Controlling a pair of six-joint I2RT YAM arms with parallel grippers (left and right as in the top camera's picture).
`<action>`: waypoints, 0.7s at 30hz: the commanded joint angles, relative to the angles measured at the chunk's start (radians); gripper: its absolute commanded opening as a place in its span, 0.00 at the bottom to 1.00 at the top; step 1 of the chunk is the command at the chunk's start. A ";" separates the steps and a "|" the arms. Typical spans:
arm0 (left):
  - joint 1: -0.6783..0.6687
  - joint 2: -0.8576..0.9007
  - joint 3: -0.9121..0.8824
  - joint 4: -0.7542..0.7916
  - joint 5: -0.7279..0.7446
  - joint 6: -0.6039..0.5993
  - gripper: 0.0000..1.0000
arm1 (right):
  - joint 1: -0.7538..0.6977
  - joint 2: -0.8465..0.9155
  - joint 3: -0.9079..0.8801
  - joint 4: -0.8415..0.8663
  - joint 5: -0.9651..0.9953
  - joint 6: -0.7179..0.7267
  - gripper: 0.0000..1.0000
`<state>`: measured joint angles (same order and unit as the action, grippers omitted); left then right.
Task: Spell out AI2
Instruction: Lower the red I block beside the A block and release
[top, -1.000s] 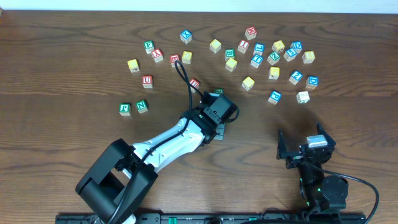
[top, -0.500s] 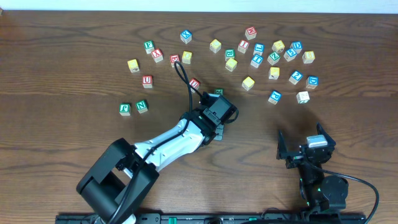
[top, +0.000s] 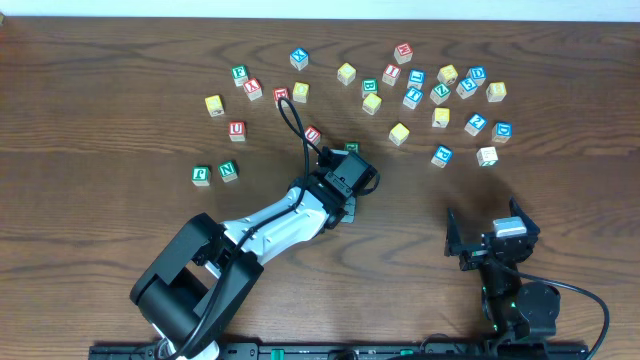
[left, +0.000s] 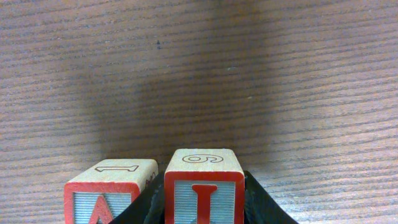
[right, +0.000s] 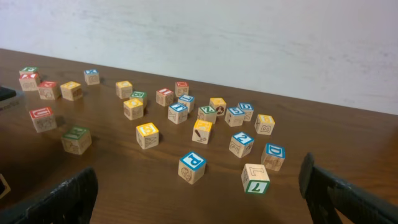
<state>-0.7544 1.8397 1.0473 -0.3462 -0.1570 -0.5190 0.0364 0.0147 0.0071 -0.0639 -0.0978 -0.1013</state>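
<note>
My left fingers hold the "I" cube level with the "A" cube on the tabletop, where it would remain if released, so it is time to open now.
In the left wrist view my left gripper (left: 204, 208) is shut on the red-printed "I" cube (left: 204, 186), with a black jaw on each side of it. The red-printed "A" cube (left: 109, 193) stands just to its left, a narrow gap between them. From overhead the left gripper (top: 343, 195) covers both cubes. The blue-printed "2" cube (top: 475, 124) lies among the loose cubes at the back right, and it also shows as a cube (right: 241, 143) in the right wrist view. My right gripper (top: 490, 236) stands open near the front right, fingers wide apart, nothing between them (right: 199, 196).
Several loose letter cubes lie scattered across the far half of the table, among them a red "U" (top: 236, 129), two green cubes (top: 215, 173), a blue "P" (right: 192, 167) and a green "7" (right: 255, 178). The left arm's black cable (top: 296, 125) loops over the table.
My left gripper has shifted slightly to the left with the "I" cube still in it. The right arm has not moved.
</note>
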 joint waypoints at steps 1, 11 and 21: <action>0.003 0.016 -0.013 0.002 -0.013 0.017 0.09 | -0.007 -0.006 -0.002 -0.004 -0.002 0.015 0.99; 0.003 0.016 -0.013 0.005 -0.013 0.017 0.29 | -0.007 -0.006 -0.002 -0.004 -0.002 0.015 0.99; 0.003 0.016 -0.011 0.005 -0.013 0.017 0.41 | -0.007 -0.006 -0.002 -0.004 -0.002 0.015 0.99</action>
<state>-0.7544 1.8404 1.0473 -0.3397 -0.1566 -0.5159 0.0364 0.0147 0.0071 -0.0639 -0.0978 -0.1013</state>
